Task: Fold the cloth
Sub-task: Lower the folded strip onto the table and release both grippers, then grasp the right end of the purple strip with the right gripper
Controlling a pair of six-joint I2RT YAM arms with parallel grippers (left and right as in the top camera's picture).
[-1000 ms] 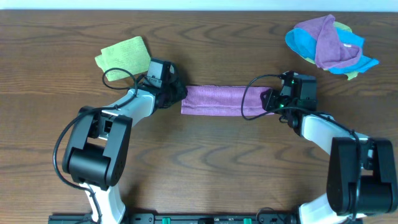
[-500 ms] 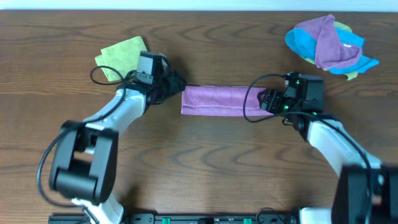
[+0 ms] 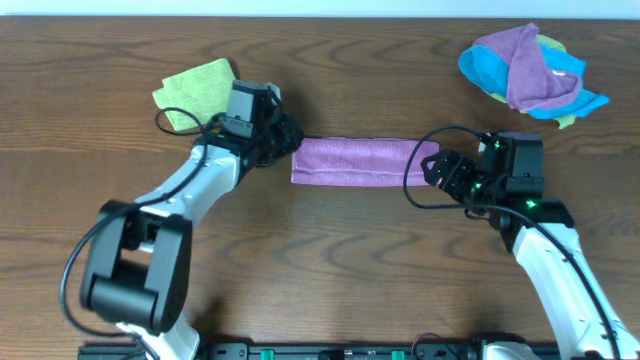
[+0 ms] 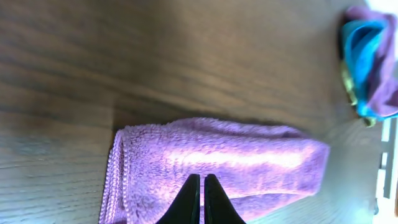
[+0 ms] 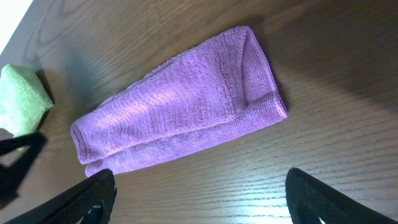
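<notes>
I should next grab the end of the cloth opposite my left gripper with my right gripper, to fold the lilac-purple cloth.
The lilac-purple cloth lies flat on the wooden table as a long folded strip. In the left wrist view the cloth fills the lower middle, and in the right wrist view the cloth lies diagonally. My left gripper sits at the strip's left end. Its black fingers are pressed together over the cloth's surface, left gripper, with no fabric between them. My right gripper is just off the strip's right end, wide open and holding nothing. Bare wood shows between the jaws of the right gripper.
A light-green folded cloth lies at the back left, behind the left arm, and the green cloth shows at the left edge. A bunched blue and purple pile sits at the back right, and the pile appears at the right edge.
My right gripper has opened wide and drawn back to the right, off the cloth's end. My left gripper has shut and shifted slightly toward the back. The cloth stays flat.
</notes>
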